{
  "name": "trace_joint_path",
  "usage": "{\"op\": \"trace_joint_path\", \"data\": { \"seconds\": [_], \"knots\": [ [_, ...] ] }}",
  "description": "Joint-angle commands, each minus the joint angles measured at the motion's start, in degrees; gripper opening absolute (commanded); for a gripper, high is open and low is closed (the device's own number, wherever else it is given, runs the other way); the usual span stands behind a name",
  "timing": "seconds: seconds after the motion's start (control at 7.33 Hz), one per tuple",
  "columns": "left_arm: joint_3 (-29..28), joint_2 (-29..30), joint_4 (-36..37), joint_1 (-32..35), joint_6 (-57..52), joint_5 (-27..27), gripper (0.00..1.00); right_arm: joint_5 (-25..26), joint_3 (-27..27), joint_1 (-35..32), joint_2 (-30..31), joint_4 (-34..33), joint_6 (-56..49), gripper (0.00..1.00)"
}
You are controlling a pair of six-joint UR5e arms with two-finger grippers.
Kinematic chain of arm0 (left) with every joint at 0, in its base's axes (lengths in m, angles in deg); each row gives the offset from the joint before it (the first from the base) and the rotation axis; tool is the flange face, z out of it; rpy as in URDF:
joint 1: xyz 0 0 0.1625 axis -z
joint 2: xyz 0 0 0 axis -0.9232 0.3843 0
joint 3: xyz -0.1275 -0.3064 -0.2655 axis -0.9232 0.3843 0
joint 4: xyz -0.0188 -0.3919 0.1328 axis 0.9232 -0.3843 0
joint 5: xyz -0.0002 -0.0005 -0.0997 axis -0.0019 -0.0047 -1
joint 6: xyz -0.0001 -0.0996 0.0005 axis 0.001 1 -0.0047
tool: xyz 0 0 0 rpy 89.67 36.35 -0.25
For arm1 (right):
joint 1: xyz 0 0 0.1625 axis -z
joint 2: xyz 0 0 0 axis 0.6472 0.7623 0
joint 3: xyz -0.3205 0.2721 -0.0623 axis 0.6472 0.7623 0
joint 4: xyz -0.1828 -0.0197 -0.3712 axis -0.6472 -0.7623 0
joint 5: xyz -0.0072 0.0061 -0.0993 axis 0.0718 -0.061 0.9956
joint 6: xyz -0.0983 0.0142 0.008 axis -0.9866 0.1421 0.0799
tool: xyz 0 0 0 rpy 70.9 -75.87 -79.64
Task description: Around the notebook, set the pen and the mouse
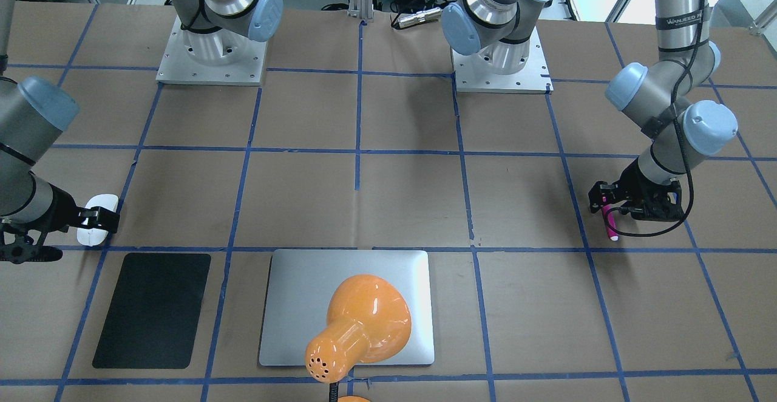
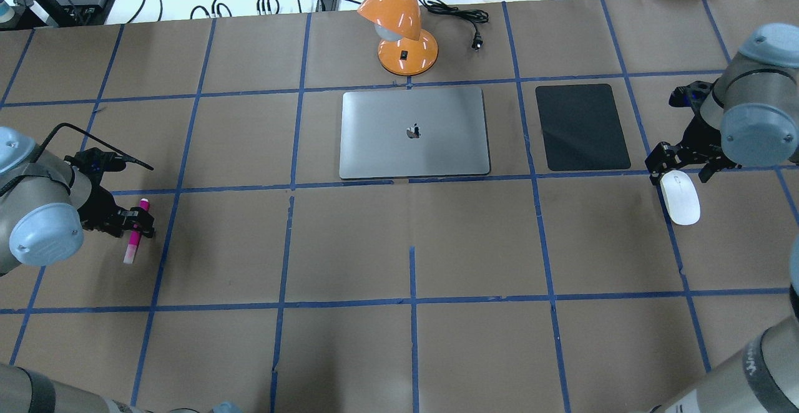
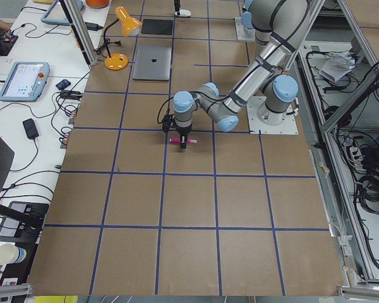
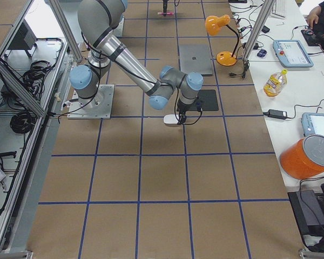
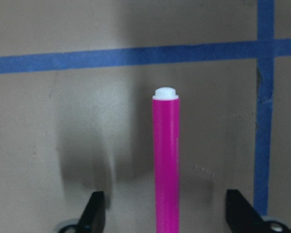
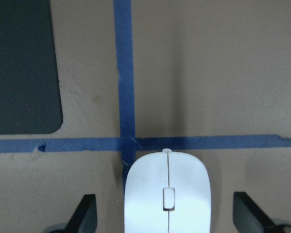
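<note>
My left gripper is going to grab the magenta pen next by the middle of its body (image 1: 609, 218). The magenta pen will then go beside the notebook (image 1: 291, 285).
The magenta pen (image 2: 135, 233) lies on the brown table at the far left, white tip up in the left wrist view. My left gripper (image 2: 138, 221) is open and straddles the pen (image 5: 166, 155), with a gap between each fingertip (image 5: 94, 213) and the barrel. The white mouse (image 2: 680, 198) rests on a blue tape line at the far right. My right gripper (image 2: 681, 170) is open over its far end, and its fingers (image 6: 85, 216) stand clear of the mouse (image 6: 167, 194). The silver notebook (image 2: 415, 132) lies closed at the middle of the table's far side.
A black mat (image 2: 583, 127) lies between the notebook and the mouse. An orange desk lamp (image 2: 402, 32) stands just beyond the notebook, its cord trailing right. Cables, a bottle and other gear line the bench beyond the table's far edge.
</note>
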Motion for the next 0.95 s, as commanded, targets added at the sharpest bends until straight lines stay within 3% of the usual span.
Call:
{"op": "trace_joint_path", "data": {
  "seconds": [0.0, 0.14, 0.27, 0.41, 0.55, 0.68, 0.82],
  "knots": [
    [0.18, 0.0, 0.24, -0.05, -0.05, 0.03, 0.48, 0.33, -2.14, 0.1, 0.02, -0.78, 0.01, 1.0],
    [0.18, -0.09, 0.33, -0.06, 0.03, 0.03, 0.31, 0.33, -2.23, 0.27, 0.11, -0.78, 0.01, 0.95],
    [0.27, -0.79, 0.07, -0.06, 0.03, 0.29, 0.18, 0.51, -2.06, 0.28, 0.29, -0.79, 0.09, 0.83],
    [0.62, -1.14, 0.07, 0.03, 0.03, 2.12, 0.1, 0.42, -1.97, 0.28, 0.55, -0.7, 0.53, 0.54],
    [0.62, -1.32, 0.07, 0.12, 0.12, 3.44, 0.07, 0.33, -2.06, 0.28, 0.55, -0.7, 1.14, 0.4],
    [0.36, -1.58, -0.19, 0.21, 0.21, 3.54, 0.07, 0.33, -2.15, 0.28, 0.55, -0.7, 1.15, 0.33],
    [-0.25, -4.2, -3.5, 1.25, 1.86, 5.55, 0.07, 0.33, -2.06, 0.28, 0.55, -0.7, 1.23, 0.33]
  ]
}}
